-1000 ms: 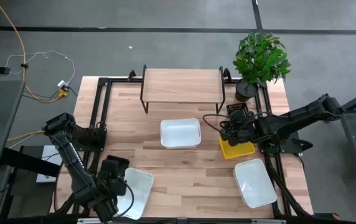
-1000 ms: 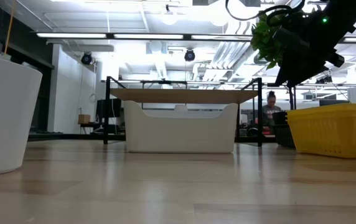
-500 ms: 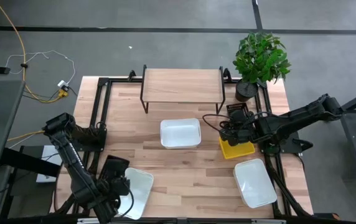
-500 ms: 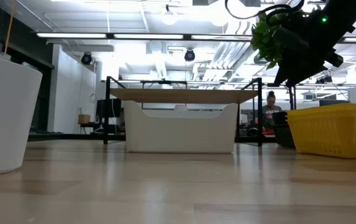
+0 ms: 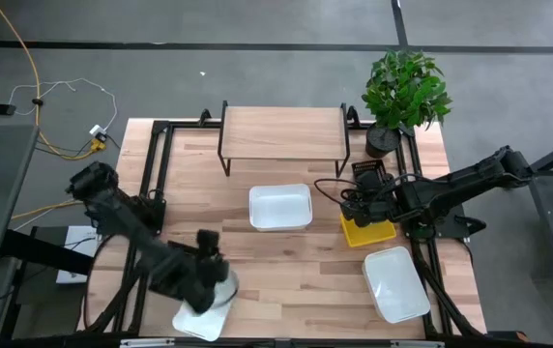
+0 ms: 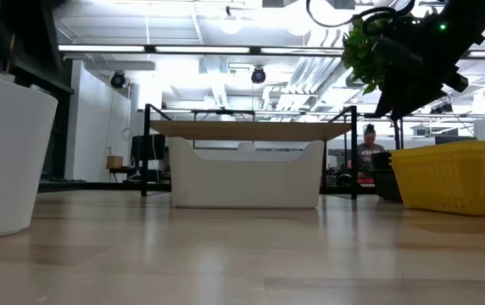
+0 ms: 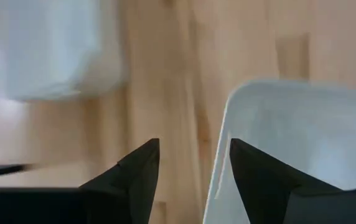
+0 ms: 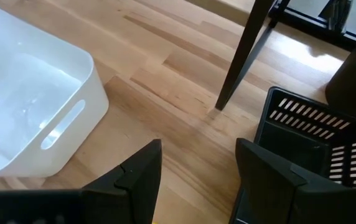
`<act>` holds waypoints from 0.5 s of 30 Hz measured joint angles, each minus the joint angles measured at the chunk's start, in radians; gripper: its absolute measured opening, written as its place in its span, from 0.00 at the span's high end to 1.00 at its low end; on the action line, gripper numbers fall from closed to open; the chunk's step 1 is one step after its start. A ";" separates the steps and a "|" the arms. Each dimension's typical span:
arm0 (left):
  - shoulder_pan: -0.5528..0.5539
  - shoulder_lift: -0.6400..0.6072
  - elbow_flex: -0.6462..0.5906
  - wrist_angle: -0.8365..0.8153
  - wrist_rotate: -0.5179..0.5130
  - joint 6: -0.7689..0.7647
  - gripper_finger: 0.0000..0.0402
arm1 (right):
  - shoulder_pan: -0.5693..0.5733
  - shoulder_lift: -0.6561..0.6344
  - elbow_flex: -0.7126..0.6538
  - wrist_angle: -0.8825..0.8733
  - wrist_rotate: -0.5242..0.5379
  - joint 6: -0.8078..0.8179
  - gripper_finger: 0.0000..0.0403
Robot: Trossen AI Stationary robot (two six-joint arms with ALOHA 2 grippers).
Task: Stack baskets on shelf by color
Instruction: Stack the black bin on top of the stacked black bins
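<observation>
The robot's right gripper will hand the black basket over to the left gripper, so next it will grab the basket by its side's rim [image 5: 355, 170].
Three white baskets rest on their bases on the table: one mid-table [image 5: 279, 207], one near right [image 5: 395, 283], one near left [image 5: 202, 317]. My left gripper [image 5: 206, 277] hovers open over the near-left one; in the left wrist view its fingers [image 7: 193, 146] stand on either side of that basket's rim [image 7: 223, 149]. My right gripper [image 5: 359, 204] is open above a yellow basket [image 5: 368, 233]. A black slotted basket [image 8: 312, 134] sits just beyond it. The shelf [image 5: 282, 132] stands at the far edge.
A potted plant [image 5: 404, 92] stands at the far right corner beside the shelf. A shelf leg [image 8: 248, 53] rises between the middle white basket [image 8: 25, 118] and the black basket. Bare wood lies between the three white baskets. Black frame rails run along both table sides.
My left arm has swung out over the table. Its gripper has moved toward the table's right and now sits over the near-left white basket. The baskets and my right arm have kept still.
</observation>
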 joint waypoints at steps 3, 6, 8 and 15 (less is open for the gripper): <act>0.115 -0.069 -0.134 0.124 0.119 0.095 0.59 | 0.000 0.000 0.000 0.000 0.002 0.000 0.52; 0.196 -0.176 -0.242 0.226 0.091 0.176 0.62 | 0.000 0.000 0.000 -0.001 0.010 -0.001 0.52; 0.249 -0.268 -0.314 0.358 0.088 0.249 0.65 | 0.000 0.000 0.000 -0.001 0.020 0.000 0.52; 0.409 -0.625 -0.582 0.831 0.169 0.405 0.70 | -0.020 0.053 0.000 -0.003 0.046 0.024 0.52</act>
